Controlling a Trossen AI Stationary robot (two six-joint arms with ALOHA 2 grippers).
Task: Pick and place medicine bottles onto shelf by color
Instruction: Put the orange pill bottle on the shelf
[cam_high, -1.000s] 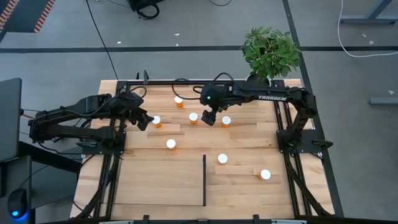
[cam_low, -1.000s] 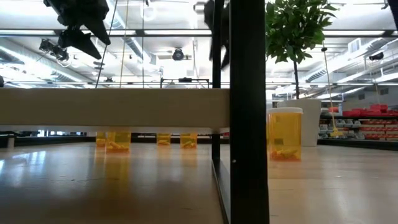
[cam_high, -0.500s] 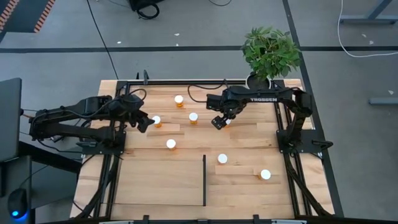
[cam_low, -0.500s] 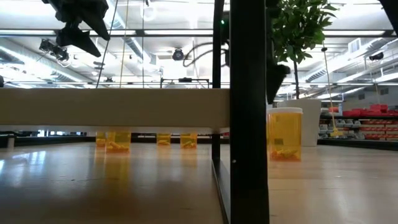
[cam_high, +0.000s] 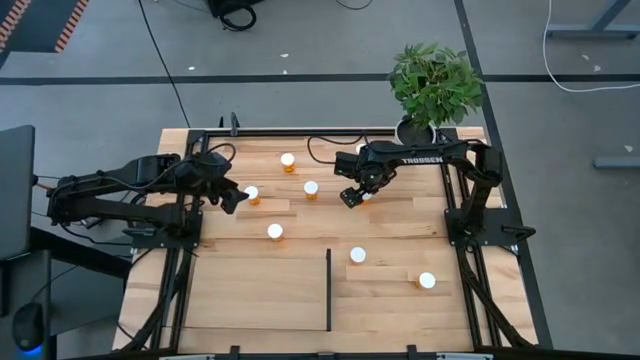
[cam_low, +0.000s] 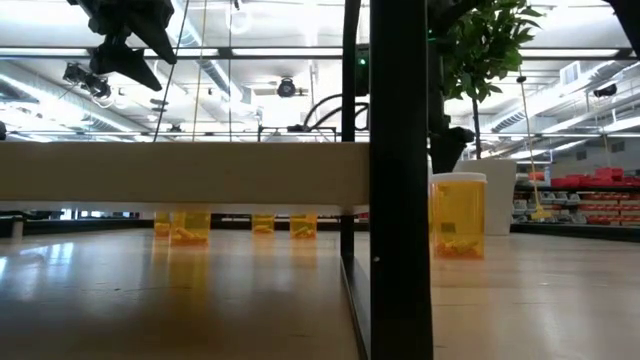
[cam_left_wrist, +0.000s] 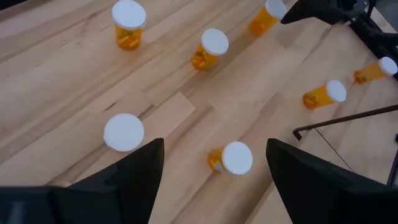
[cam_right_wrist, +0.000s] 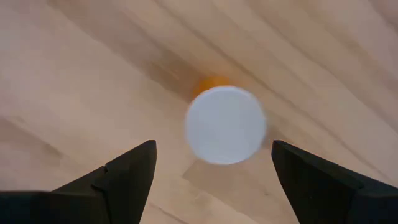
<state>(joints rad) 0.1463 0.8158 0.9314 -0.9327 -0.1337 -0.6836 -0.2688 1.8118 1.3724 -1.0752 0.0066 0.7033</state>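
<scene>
I will next take hold of the orange medicine bottle by its white cap (cam_high: 367, 196) with my right gripper, to put the bottle on the pale shelf (cam_high: 258, 287).
Several orange pill bottles with white caps stand on the plank table, among them one at the far side (cam_high: 288, 159), one at mid-table (cam_high: 311, 188) and one nearer the front (cam_high: 275, 231). My right gripper (cam_high: 352, 196) hovers open, pointing down over another bottle, whose white cap (cam_right_wrist: 225, 124) shows between its fingers (cam_right_wrist: 130, 180) without touching them. My left gripper (cam_high: 228, 195) is open and empty, held high beside a bottle (cam_high: 251, 193). The shelf shows by its black upright strip (cam_high: 328, 290) at the front.
Two more bottles stand at the front right (cam_high: 358, 255) (cam_high: 427, 281). A potted plant (cam_high: 434, 85) stands at the far right corner. Black arm frames run along both table sides. In the low view the shelf's strip (cam_low: 400, 180) blocks the middle.
My right gripper has moved a little toward the table's right edge and down, from between two bottles to over the right one of them. The left gripper has kept still. No bottle has moved.
</scene>
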